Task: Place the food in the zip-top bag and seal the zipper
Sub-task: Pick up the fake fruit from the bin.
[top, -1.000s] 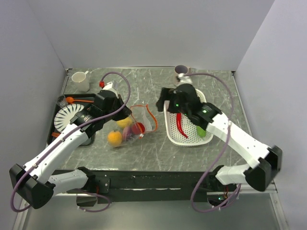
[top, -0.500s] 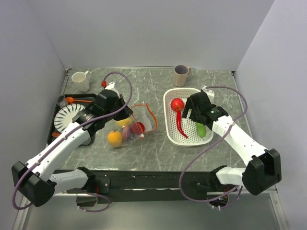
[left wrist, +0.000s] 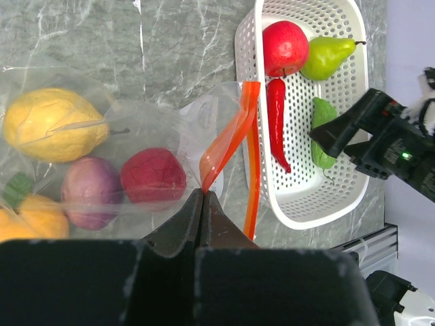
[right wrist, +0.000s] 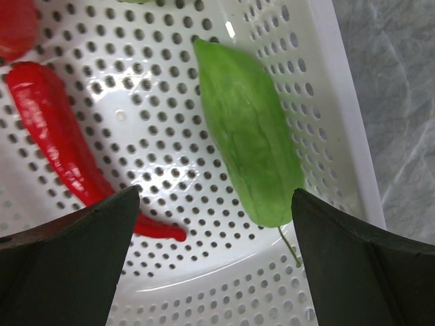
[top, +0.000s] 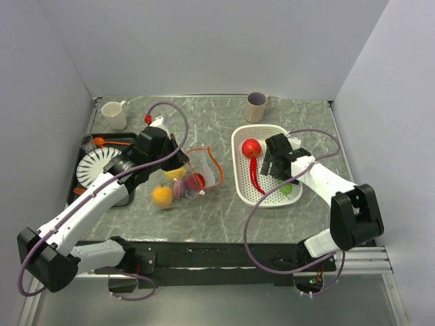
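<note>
My right gripper should grab the green pod (right wrist: pixel 251 132) across its stem end (right wrist: pixel 267 198) next. The pod's far end then stays free to go into the zip-top bag first.
The clear zip-top bag (top: pixel 194 178) lies at table centre with several pieces of food inside: a yellow one (left wrist: pixel 54 122), a purple one (left wrist: pixel 92 200), a dark red one (left wrist: pixel 153 176) and an orange one (top: pixel 162 195). My left gripper (left wrist: pixel 202 193) is shut on the bag's mouth edge at the orange-red zipper (left wrist: pixel 231 132), which stands lifted and gaping. My right gripper (right wrist: pixel 214 204) is open, low inside the white basket (top: pixel 238 146), its fingers either side of the stem end of a green pod (right wrist: pixel 251 132). A red chili (right wrist: pixel 61 149), a red apple (left wrist: pixel 285 46) and a green pear (left wrist: pixel 326 58) also lie there.
A black tray with a white plate (top: pixel 95 166) and an orange spoon (top: pixel 109 142) sits at the left. A white mug (top: pixel 114 115) stands at the back left, a brown-grey mug (top: pixel 257 106) behind the basket. Walls close in the table.
My right gripper moved from the basket's far end to its near right part and dropped low over the green pod, uncovering the red apple. The left gripper kept its hold.
</note>
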### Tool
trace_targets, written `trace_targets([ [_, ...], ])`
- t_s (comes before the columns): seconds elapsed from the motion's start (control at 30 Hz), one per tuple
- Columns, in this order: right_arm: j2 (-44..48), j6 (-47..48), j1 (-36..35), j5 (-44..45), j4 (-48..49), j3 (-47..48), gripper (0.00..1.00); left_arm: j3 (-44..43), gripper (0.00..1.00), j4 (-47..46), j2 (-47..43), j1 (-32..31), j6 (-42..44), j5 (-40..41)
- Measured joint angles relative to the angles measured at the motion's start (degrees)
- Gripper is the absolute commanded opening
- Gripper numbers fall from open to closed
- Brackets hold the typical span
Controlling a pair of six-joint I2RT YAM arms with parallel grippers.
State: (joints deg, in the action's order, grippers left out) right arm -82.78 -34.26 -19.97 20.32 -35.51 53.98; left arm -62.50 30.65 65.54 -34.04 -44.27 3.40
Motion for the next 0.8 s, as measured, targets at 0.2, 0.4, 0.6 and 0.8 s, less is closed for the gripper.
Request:
trace_targets([
  [0.2, -4.87, 0.17, 0.20, 1.51, -0.31, 0.35, 0.98, 0.00, 0.01, 0.02, 0.00, 0.00, 0.02, -0.07],
  [0.4, -6.08, 1.18, 0.26, 0.57, -0.31, 0.42, 0.88, 0.00, 0.01, 0.02, 0.09, 0.00, 0.02, -0.07],
  [0.6, -6.05, 2.91, 0.26, -3.48, 0.63, 0.42, 0.85, 0.00, 0.01, 0.02, 0.11, 0.00, 0.02, -0.04],
  [0.8, -5.64, 3.67, 0.26, -5.49, 2.27, 0.35, 0.87, 0.00, 0.01, 0.00, 0.48, 0.00, 0.04, -0.07],
])
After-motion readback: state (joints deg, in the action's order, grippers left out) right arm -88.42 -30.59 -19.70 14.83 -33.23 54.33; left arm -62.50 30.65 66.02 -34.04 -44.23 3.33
